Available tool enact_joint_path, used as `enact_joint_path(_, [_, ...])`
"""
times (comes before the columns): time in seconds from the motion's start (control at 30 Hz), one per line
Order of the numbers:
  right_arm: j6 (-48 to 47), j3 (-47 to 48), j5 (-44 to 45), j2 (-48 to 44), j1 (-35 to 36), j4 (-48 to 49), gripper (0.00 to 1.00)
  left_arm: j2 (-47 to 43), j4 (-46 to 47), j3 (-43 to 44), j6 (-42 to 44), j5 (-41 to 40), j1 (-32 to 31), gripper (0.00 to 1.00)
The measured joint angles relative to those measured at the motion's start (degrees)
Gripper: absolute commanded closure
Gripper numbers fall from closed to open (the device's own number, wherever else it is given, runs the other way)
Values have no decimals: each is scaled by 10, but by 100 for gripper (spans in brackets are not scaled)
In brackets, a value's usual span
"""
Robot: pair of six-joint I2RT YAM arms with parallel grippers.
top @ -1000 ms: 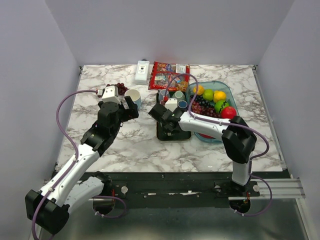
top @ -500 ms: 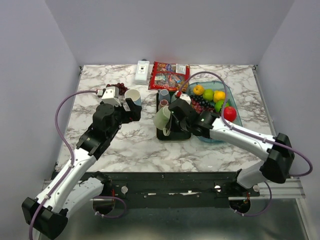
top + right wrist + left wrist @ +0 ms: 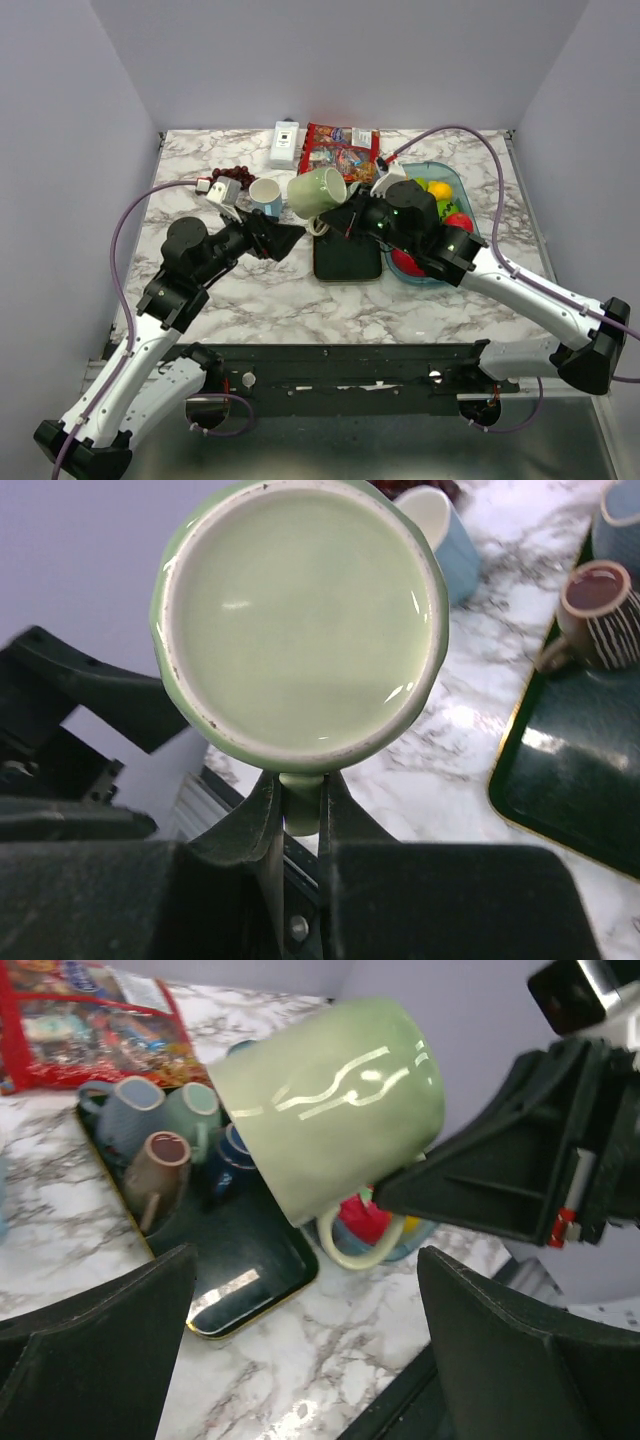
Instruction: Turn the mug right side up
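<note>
The left gripper grabs the green mug's handle next, from the side of the mug's open rim, opposite the mug's base. Then it sets the mug right side up.
The green mug hangs in the air above the back left of the dark tray, tilted on its side. My right gripper is shut on its handle; in the right wrist view the fingers pinch the handle under the mug's base. My left gripper is open and empty, just left of and below the mug, pointing at it. In the left wrist view the mug fills the upper middle, with its handle loop between my open fingers.
Several small cups stand at the back of the tray. A blue mug stands upright left of it, with grapes behind. A fruit bowl is on the right. A snack bag and a white box lie at the back.
My right gripper has lifted the green mug off the tray, up and toward the back left, turning it. My left arm has swung right, its gripper now to the front left of the mug.
</note>
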Motion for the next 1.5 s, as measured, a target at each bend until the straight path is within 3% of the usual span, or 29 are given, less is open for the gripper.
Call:
enact_joint_path(0.27, [-11, 17, -46, -37, -2, 75, 99, 3, 92, 9, -74, 134, 0, 1])
enact_joint_path(0.5, [-10, 19, -96, -46, -2, 139, 99, 28, 195, 3, -188, 144, 0, 4])
enact_joint_path(0.57, [-6, 19, -107, -46, -2, 148, 99, 28, 233, -9, -223, 140, 0, 13])
enact_joint_path(0.73, [8, 9, -127, -56, -2, 173, 99, 44, 320, -25, -290, 139, 0, 22])
enact_joint_path(1.13, [33, -16, -152, -68, -2, 216, 99, 75, 421, -43, -374, 141, 0, 49])
enact_joint_path(1.47, [42, -19, -153, -68, -6, 234, 99, 87, 457, -43, -395, 153, 0, 100])
enact_joint_path(1.5, [42, -20, -153, -68, -7, 235, 99, 89, 459, -43, -395, 154, 0, 100])
